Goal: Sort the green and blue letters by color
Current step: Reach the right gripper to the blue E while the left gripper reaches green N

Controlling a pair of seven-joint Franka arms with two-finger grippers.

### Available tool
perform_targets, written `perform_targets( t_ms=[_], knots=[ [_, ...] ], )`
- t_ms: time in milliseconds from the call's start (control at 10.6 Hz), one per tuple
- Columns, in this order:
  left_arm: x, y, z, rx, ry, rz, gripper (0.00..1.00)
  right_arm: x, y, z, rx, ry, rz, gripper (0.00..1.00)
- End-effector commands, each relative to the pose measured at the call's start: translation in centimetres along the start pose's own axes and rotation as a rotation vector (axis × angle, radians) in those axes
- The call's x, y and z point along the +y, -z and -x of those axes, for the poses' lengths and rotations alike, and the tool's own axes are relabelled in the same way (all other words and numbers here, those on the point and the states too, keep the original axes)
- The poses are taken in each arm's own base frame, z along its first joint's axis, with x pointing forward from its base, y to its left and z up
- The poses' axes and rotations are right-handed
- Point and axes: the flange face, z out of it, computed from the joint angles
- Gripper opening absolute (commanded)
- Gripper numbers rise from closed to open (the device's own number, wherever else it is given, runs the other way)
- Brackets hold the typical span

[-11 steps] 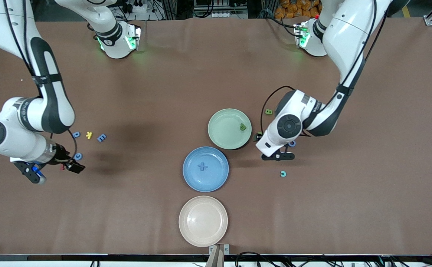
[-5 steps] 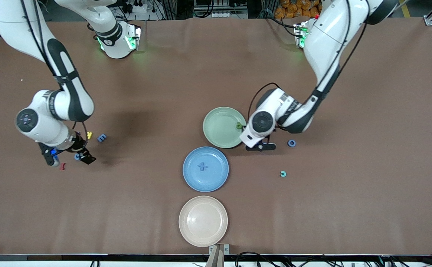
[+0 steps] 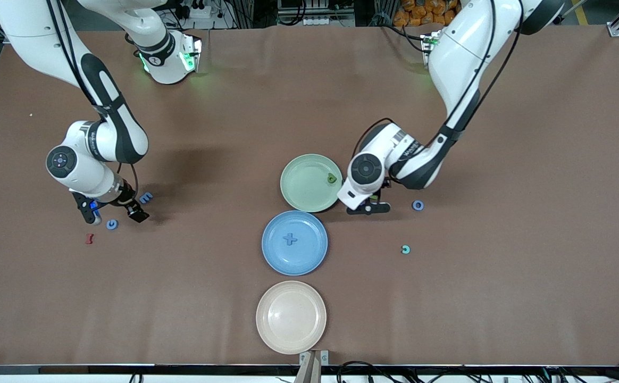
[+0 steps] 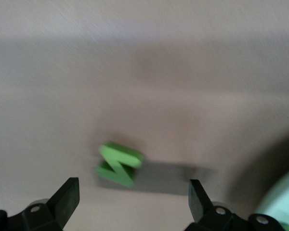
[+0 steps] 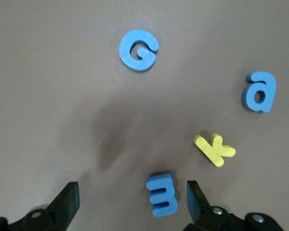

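Observation:
The "m" is still below my right gripper's fingers, though it shows between them, so it isn't time to close yet. My right gripper needs to lower first, then close on the blue "m".
My right gripper is open over the table above a blue G and beside a blue "m". In the right wrist view the "m" lies between the open fingers, with the G and a blue "a" farther off. My left gripper is open, low beside the green plate, which holds a green letter. The left wrist view shows a green N on the table just ahead of the open fingers. A blue X lies in the blue plate. A blue O lies near the left gripper.
A beige plate sits nearest the front camera. A small teal letter lies nearer the camera than the O. A dark red letter lies near the G. A yellow K lies beside the "m".
My right gripper has moved from over the red letter to over the G and "m". My left gripper has moved toward the green plate, and the plate has slid toward the right arm's end.

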Motion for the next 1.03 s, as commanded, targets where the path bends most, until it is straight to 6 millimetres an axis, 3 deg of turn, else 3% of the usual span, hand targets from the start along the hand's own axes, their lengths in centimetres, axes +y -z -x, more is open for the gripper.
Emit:
perform_targets(
  t_ms=[0, 188, 282, 376, 564, 659, 941],
  knots=[
    [-3.1, 2.7, -2.5, 0.094, -0.021, -0.020, 1.00, 1.5, 0.0, 2.5, 0.005, -0.003, -0.019, 0.96],
    [-3.2, 2.8, -2.7, 0.131, -0.048, -0.007, 1.00, 2.2, -0.9, 2.9, 0.011, 0.002, -0.022, 0.94],
    [-3.0, 2.3, -2.2, 0.142, -0.070, -0.009, 1.00, 2.6, -1.4, 3.1, 0.013, 0.011, -0.021, 0.88],
    [-2.5, 2.0, -0.7, 0.166, -0.111, -0.010, 1.00, 2.7, -1.5, 3.1, 0.014, 0.017, -0.020, 0.74],
    [-3.5, -0.1, 2.7, 0.252, -0.194, 0.030, 1.00, 2.9, -1.6, 2.9, 0.013, 0.054, -0.019, 0.19],
    [-4.0, -0.6, 2.7, 0.253, -0.206, 0.028, 1.00, 2.9, -1.6, 2.9, 0.013, 0.058, -0.019, 0.02],
    [-4.8, -0.3, 2.1, 0.256, -0.251, 0.023, 1.00, 1.2, -0.2, 2.8, 0.016, 0.170, -0.028, 0.00]
  ],
)
